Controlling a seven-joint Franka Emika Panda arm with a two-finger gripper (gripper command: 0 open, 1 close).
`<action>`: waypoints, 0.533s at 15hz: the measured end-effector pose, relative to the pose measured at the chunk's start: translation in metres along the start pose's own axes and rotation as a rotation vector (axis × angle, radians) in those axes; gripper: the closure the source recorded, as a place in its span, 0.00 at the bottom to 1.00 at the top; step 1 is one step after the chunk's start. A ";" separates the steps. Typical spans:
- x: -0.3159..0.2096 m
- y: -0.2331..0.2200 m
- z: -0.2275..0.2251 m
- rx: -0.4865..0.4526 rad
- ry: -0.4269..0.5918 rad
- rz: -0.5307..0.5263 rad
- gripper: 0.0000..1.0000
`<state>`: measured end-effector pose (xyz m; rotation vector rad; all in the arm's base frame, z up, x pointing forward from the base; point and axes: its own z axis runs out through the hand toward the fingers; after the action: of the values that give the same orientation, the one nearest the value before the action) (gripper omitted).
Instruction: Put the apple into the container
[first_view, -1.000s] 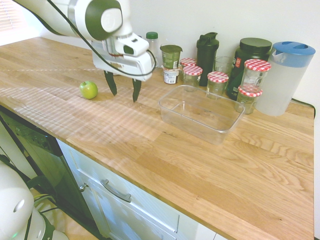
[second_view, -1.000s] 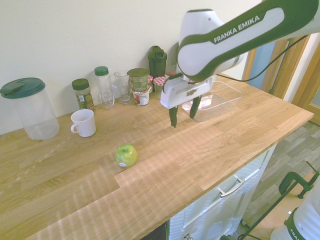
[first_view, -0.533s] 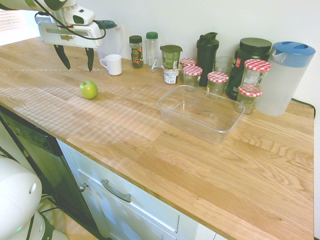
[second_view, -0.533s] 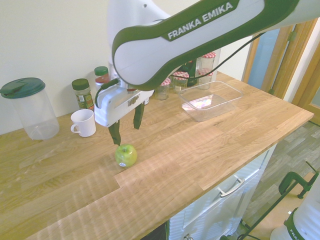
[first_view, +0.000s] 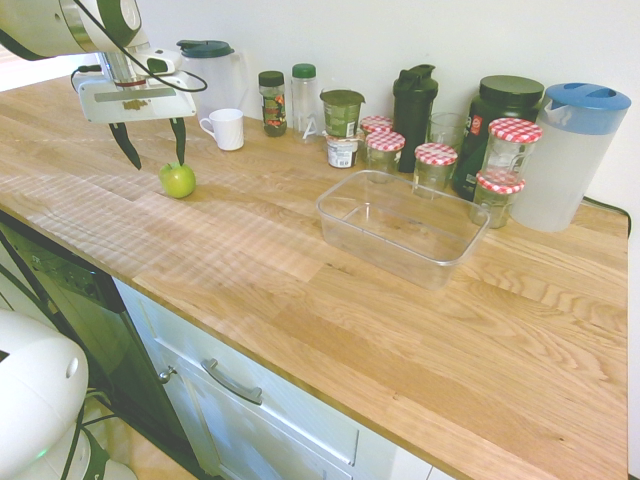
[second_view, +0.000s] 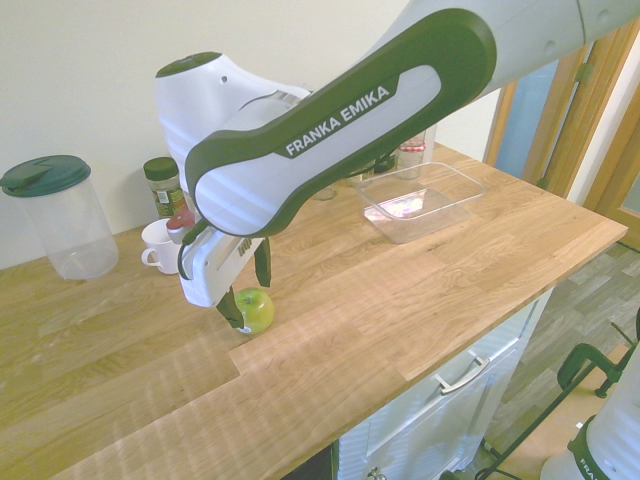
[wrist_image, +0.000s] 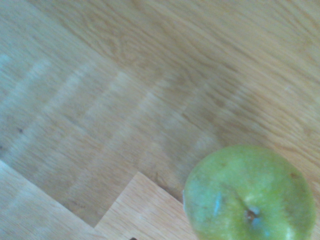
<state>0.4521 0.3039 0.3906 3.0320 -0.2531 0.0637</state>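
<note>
My fingers are above the top of the green apple in the first exterior view, so I must lower my gripper before closing.
The yellow-green apple lies on the wooden counter, left of its middle in the first exterior view. It fills the lower corner of the wrist view as the apple, stem up. My gripper is open and points down, low over the apple. One finger is close beside the apple and nothing is held. The container, a clear shallow tub, stands empty well away from the apple, near the jars.
A white mug and a dark-lidded pitcher stand behind the apple by the wall. Spice bottles, a black shaker, red-checked jars and a blue-lidded pitcher line the back. The counter's front edge is nearby.
The arm swung from beside the container across the counter to the apple, then dropped lower, so its open fingers now hang just over the fruit. The apple has not moved.
</note>
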 end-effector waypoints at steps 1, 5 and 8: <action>0.000 -0.003 0.003 -0.011 0.005 -0.015 0.00; 0.019 0.001 0.008 -0.026 0.022 -0.012 0.00; 0.024 -0.003 0.016 -0.021 0.016 -0.013 0.00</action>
<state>0.4764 0.3011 0.3757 3.0110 -0.2309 0.0844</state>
